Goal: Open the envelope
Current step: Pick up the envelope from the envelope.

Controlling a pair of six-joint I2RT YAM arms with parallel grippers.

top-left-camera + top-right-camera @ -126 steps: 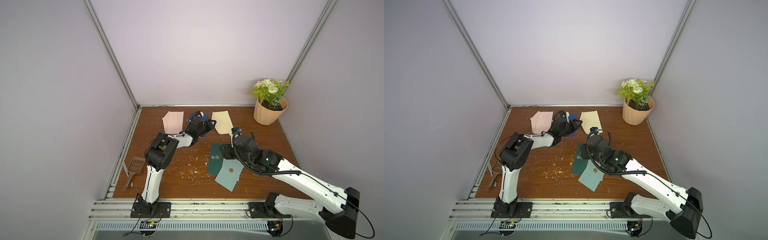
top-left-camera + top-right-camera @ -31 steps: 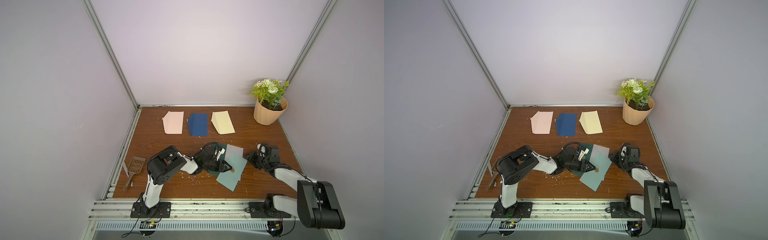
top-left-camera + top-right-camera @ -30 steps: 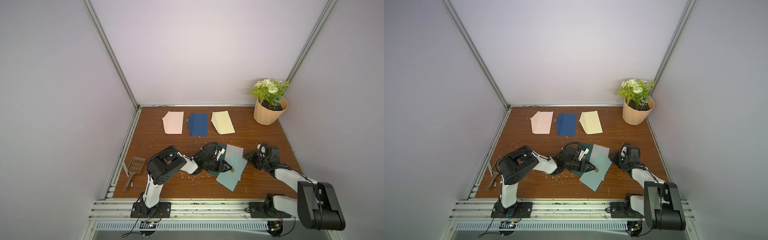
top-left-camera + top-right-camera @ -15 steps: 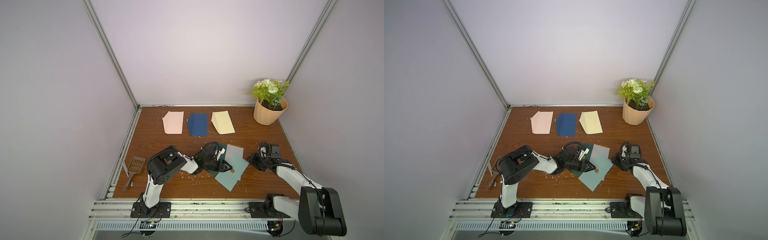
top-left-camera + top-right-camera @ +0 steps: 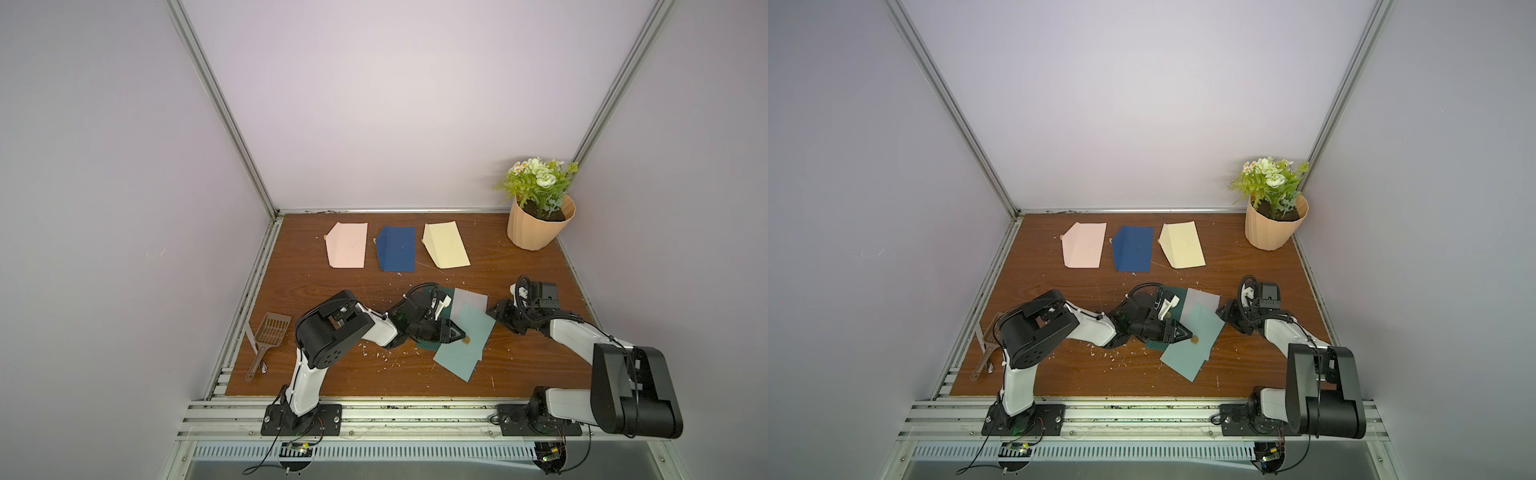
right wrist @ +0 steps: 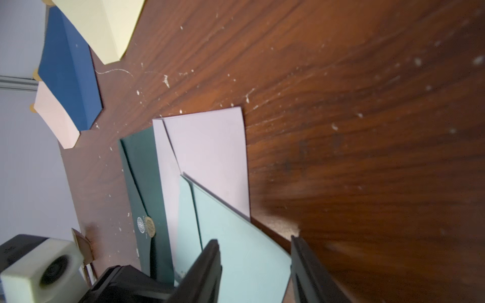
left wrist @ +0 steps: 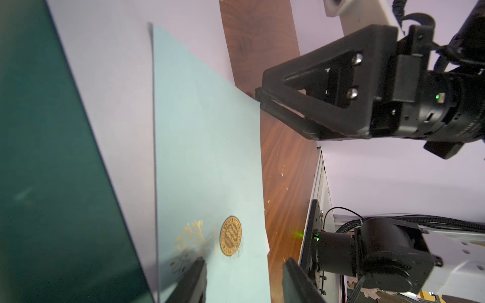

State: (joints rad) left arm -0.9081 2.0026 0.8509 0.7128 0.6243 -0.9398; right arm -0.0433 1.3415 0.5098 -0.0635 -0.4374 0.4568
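Observation:
The gold seal needs to stay free to open, so the robot's right gripper should next pick up the light teal envelope [image 5: 459, 355] by its raised edge at the envelope's corner.
A light teal envelope [image 5: 459, 355] with a gold seal [image 5: 466, 340] lies at the front centre, on top of a dark green envelope [image 5: 428, 345] and a lilac one [image 5: 469, 301]. My left gripper [image 5: 457, 334] lies low just left of the seal, open. In the left wrist view its fingers straddle the teal envelope's [image 7: 210, 157] edge below the seal [image 7: 231, 236]. My right gripper [image 5: 494, 320] is at the envelope's right corner, open. In the right wrist view, the envelope's [image 6: 236, 236] raised edge sits between the parted fingers of the right gripper [image 6: 258, 275].
Pink [image 5: 347, 245], navy [image 5: 397, 249] and cream [image 5: 446, 245] envelopes lie in a row at the back. A potted plant [image 5: 540, 224] stands at the back right, and a brown scoop [image 5: 270, 336] lies at the left edge. Paper crumbs dot the wooden table [image 5: 332, 291].
My right gripper has moved slightly left and back, up to the teal envelope's right corner. The left gripper has stayed still by the seal. Earlier, it was already by the seal.

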